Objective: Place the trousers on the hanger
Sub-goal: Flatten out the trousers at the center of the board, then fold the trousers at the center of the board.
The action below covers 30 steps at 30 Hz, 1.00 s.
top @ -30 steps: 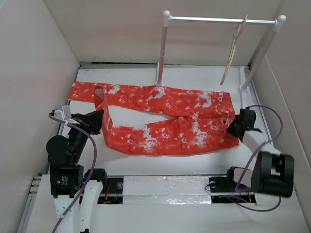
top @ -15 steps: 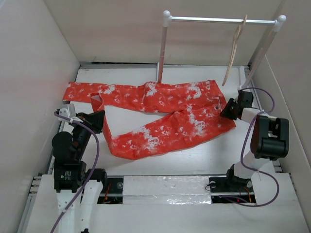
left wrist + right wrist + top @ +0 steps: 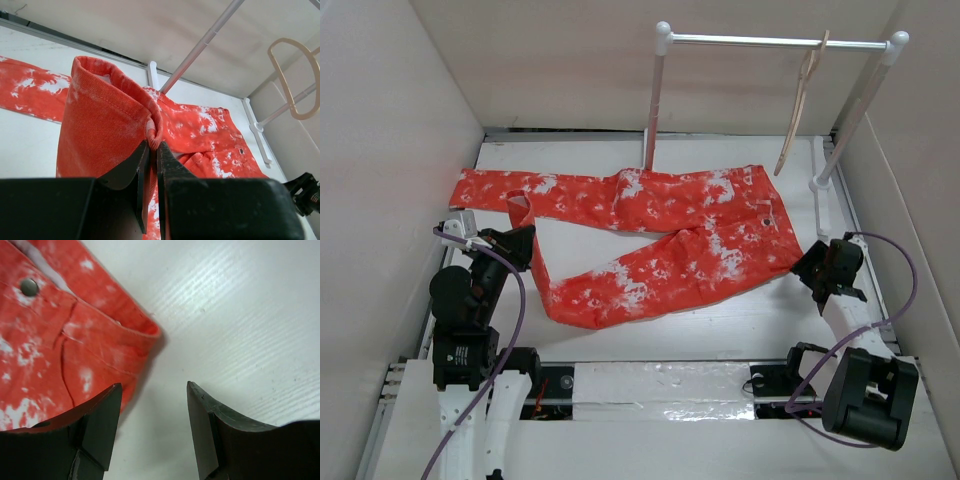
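My right gripper grabs the trousers (image 3: 660, 235) by the near waistband corner (image 3: 794, 260) next, to fold the near leg over.
The red-orange trousers (image 3: 660, 235) lie flat on the white table, waist to the right and both legs running left. My left gripper (image 3: 520, 245) is shut on the hem of the near leg, and that cuff (image 3: 100, 120) stands lifted and folded above the jaws of the left gripper (image 3: 153, 145). My right gripper (image 3: 817, 268) is open just off the waistband corner, with bare table between the jaws of the right gripper (image 3: 154, 386); the trousers (image 3: 60, 340) lie beside its left finger. The beige hanger (image 3: 800, 110) hangs from the rail at the far right, and the hanger (image 3: 295, 80) also shows in the left wrist view.
A white rail (image 3: 775, 42) on two posts stands at the back of the table, its right post foot (image 3: 819, 183) close to the trousers' waist. Pale walls enclose the left, back and right. The arm bases sit along the near edge.
The right gripper carried the waist toward the far side, then let go of it, opened and drew back toward the near edge. The left gripper kept its hold on the leg hem.
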Motion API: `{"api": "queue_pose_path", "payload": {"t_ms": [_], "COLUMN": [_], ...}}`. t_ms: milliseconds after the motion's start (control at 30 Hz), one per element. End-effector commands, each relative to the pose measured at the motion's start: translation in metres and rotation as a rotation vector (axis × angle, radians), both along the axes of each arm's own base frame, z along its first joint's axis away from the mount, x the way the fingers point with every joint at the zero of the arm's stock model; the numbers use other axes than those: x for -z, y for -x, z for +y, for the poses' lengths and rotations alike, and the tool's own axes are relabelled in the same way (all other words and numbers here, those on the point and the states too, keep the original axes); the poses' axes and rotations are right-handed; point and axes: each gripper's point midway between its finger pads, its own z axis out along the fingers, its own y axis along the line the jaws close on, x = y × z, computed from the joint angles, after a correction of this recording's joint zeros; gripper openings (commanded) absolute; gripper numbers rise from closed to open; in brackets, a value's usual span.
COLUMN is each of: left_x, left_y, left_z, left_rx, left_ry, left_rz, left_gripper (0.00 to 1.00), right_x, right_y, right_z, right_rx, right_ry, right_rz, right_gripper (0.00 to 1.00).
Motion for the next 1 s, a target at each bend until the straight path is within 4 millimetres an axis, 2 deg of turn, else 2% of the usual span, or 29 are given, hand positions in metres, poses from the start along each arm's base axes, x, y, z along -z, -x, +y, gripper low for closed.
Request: {"api": "queue_pose_path", "payload": {"t_ms": [0,67,100,200,267,333,400,467,500,567,600,633,700,733,833,967], "left_x": [-0.024,-0.025,-0.026,-0.025,-0.023,-0.023,-0.024,-0.028,-0.033,-0.037,-0.041,-0.043,-0.05,-0.053,-0.07,-0.075], "left_y": [-0.002,-0.002,-0.001,-0.002,-0.002,-0.003,-0.003,-0.002,-0.002,-0.003,-0.005,-0.005,-0.005,-0.006,-0.005,-0.003], "left_z": [-0.001,-0.001,0.0,0.001,0.003,0.005,0.006,0.007,0.006,0.007,0.008,0.012,0.021,0.035,0.051,0.058], "left_rx": [0.008,0.004,0.001,-0.009,-0.019,-0.033,-0.039,-0.041,-0.039,-0.045,-0.051,-0.074,-0.121,-0.205,-0.289,-0.328], "left_ry": [-0.004,-0.002,0.0,0.0,0.0,-0.001,-0.001,0.002,0.006,0.009,0.009,0.007,-0.005,-0.006,-0.014,-0.004], "left_rz": [-0.085,-0.09,-0.092,-0.091,-0.085,-0.082,-0.08,-0.084,-0.093,-0.097,-0.097,-0.098,-0.097,-0.09,-0.108,-0.113], "left_gripper": [0.0,0.0,0.0,0.0,0.0,0.0,0.0,0.0,0.0,0.0,0.0,0.0,0.0,0.0,0.0,0.0], "right_x": [0.008,0.007,0.015,0.012,0.014,0.015,0.005,0.0,-0.019,-0.022,-0.046,-0.043,-0.067,-0.079,-0.117,-0.134], "right_y": [0.003,-0.006,-0.009,-0.028,-0.036,-0.038,-0.037,-0.027,-0.023,-0.001,0.008,0.024,0.041,0.057,0.084,0.096], "right_z": [0.0,-0.001,0.005,0.008,0.008,0.007,0.003,-0.002,-0.009,-0.017,-0.026,-0.026,-0.035,-0.032,-0.028,-0.011], "right_rx": [0.017,0.023,-0.003,-0.031,-0.026,-0.012,0.005,0.035,0.069,0.129,0.176,0.196,0.26,0.277,0.341,0.34], "right_ry": [-0.017,-0.031,-0.081,-0.116,-0.127,-0.132,-0.119,-0.1,-0.054,-0.023,0.03,0.04,0.099,0.112,0.124,0.032], "right_rz": [0.014,0.013,0.041,0.003,-0.017,-0.038,-0.081,-0.097,-0.15,-0.11,-0.168,-0.123,-0.16,-0.191,-0.316,-0.427], "right_gripper": [0.6,0.6,0.6,0.57,0.51,0.38,0.26,0.18,0.11,0.05,0.01,0.0,0.0,0.0,0.0,0.02]}}
